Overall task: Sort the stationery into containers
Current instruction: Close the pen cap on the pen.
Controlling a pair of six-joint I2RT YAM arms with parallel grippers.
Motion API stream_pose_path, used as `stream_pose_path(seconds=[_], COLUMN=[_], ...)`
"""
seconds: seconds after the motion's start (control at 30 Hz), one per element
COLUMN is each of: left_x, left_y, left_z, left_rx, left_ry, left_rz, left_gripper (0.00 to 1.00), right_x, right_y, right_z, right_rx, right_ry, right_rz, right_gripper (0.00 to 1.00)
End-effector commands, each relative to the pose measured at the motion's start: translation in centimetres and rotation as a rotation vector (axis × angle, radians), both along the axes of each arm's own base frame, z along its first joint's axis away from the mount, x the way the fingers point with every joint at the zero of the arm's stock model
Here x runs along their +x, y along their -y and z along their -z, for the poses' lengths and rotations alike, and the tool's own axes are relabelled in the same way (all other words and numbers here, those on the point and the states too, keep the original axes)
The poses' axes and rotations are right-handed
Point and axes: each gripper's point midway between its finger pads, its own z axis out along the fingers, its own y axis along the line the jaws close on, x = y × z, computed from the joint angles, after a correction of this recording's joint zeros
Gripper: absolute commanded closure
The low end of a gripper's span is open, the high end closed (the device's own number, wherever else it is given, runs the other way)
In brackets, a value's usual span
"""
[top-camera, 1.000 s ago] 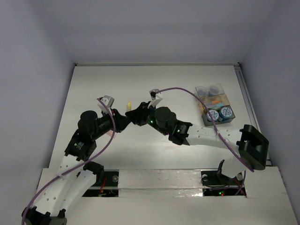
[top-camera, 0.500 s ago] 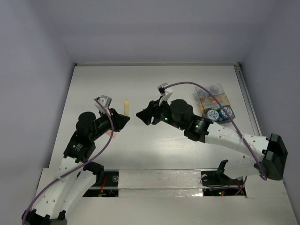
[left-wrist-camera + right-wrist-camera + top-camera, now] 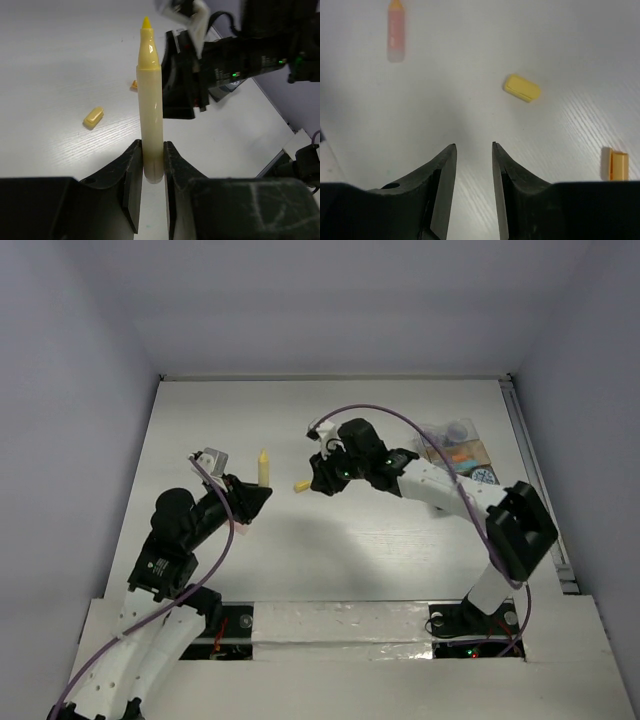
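Observation:
The right gripper grabs the small yellow piece across its long sides next, which leaves its open end free to cap the yellow pen (image 3: 263, 467).
My left gripper (image 3: 254, 502) is shut on the lower end of a yellow pen (image 3: 263, 467) and holds it upright, tip up, above the table. In the left wrist view the pen (image 3: 150, 100) stands between the jaws of the gripper (image 3: 152, 150). My right gripper (image 3: 318, 482) is open and empty, just right of a small yellow piece (image 3: 300, 485) lying on the table. In the right wrist view that piece (image 3: 522, 87) lies ahead of the open gripper (image 3: 474, 146). The containers (image 3: 462, 452) sit at the right, partly hidden by my right arm.
A small orange piece (image 3: 619, 165) lies to the right of the right gripper and also shows in the left wrist view (image 3: 134, 85). A pink-orange pen (image 3: 396, 31) lies on the table further ahead. A blue-and-white tape roll (image 3: 484, 476) sits in a container.
The two grippers were close together; they have drawn apart. The left pulled back with the yellow pen. The right arm's elbow swung left, and the yellow piece now shows on the table.

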Motion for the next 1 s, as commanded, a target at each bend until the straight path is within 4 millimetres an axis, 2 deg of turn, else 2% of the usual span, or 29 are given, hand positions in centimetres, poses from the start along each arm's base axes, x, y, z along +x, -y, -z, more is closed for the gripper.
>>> stream_pose_path(seconds=[0.0,0.03,0.07,0.23,0.37,0.5,0.77,0.97], left_x=[0.0,0.1,0.0,0.0,0.0,0.1,0.2,0.4], left_y=[-0.1,-0.1,-0.1,-0.2,-0.2,-0.3,-0.3,-0.5], left_z=[-3.4,-3.3,-3.4,-3.4,-3.4,-3.3,-3.2,-3.2], left_rx=[-0.029,-0.028,-0.029,-0.028,-0.027,-0.026,-0.022,-0.021], left_ry=[0.110,0.109,0.110,0.110,0.111,0.110,0.104,0.104], left_rz=[-0.001,-0.001,-0.001,-0.005,-0.006,-0.010,-0.012,-0.023], left_gripper=[1.00,1.00,1.00,1.00,1.00,1.00,1.00,1.00], right_x=[1.6,1.9,3.2,5.0,6.5,7.6,7.7,8.0], right_y=[-1.2,-1.1,-1.8,-1.4,-1.5,-2.4,-2.9,-3.7], right_z=[0.0,1.1,2.1,6.7,8.6,9.4,12.4,13.8], right_rx=[-0.088,-0.135,-0.171,-0.363,-0.437,-0.447,-0.481,-0.474], right_ry=[0.094,0.076,0.090,0.053,0.071,0.107,0.060,0.036], right_rz=[-0.148,-0.151,-0.166,-0.213,-0.238,-0.271,-0.320,-0.336], right_gripper=[0.58,0.55,0.50,0.40,0.36,0.32,0.29,0.29])
